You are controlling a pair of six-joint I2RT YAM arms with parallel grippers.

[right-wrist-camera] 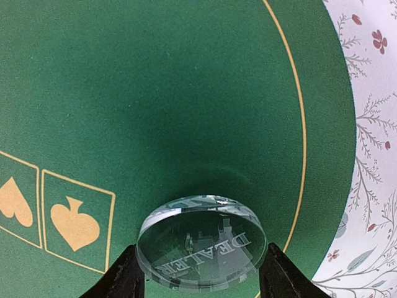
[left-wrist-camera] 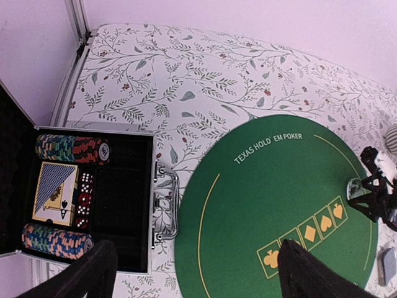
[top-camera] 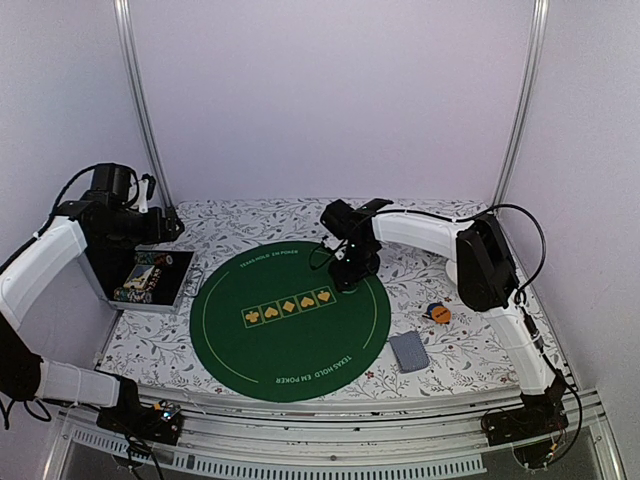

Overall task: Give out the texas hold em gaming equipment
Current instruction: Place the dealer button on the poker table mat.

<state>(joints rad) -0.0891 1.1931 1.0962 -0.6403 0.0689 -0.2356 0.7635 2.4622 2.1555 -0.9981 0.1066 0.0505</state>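
Note:
Flat, empty mat lies just below the disc, and the disc would come to rest beside the spade box, so my right gripper opens next.
My right gripper [right-wrist-camera: 201, 256] is shut on a clear disc [right-wrist-camera: 201, 242] engraved "DEALER". It holds the disc by its edges, just above the green poker mat [right-wrist-camera: 155, 93], near the spade box [right-wrist-camera: 74, 223]. From above, that gripper [top-camera: 347, 280] is over the mat's far right part. My left gripper [left-wrist-camera: 195, 248] hangs open and empty between the open case [left-wrist-camera: 133, 198] and the mat [left-wrist-camera: 267, 205]. The case holds rows of striped chips [left-wrist-camera: 68, 149], a card deck [left-wrist-camera: 54, 192] and dice [left-wrist-camera: 84, 198]. A grey-blue-backed deck [top-camera: 408, 351] and orange and blue buttons [top-camera: 437, 312] lie right of the mat.
The open aluminium case [top-camera: 150, 280] sits at the table's left edge, its handle [left-wrist-camera: 167, 205] facing the mat. A ribbed grey object [left-wrist-camera: 392, 139] shows at the far right of the left wrist view. Frame posts [top-camera: 140, 110] stand at the back corners.

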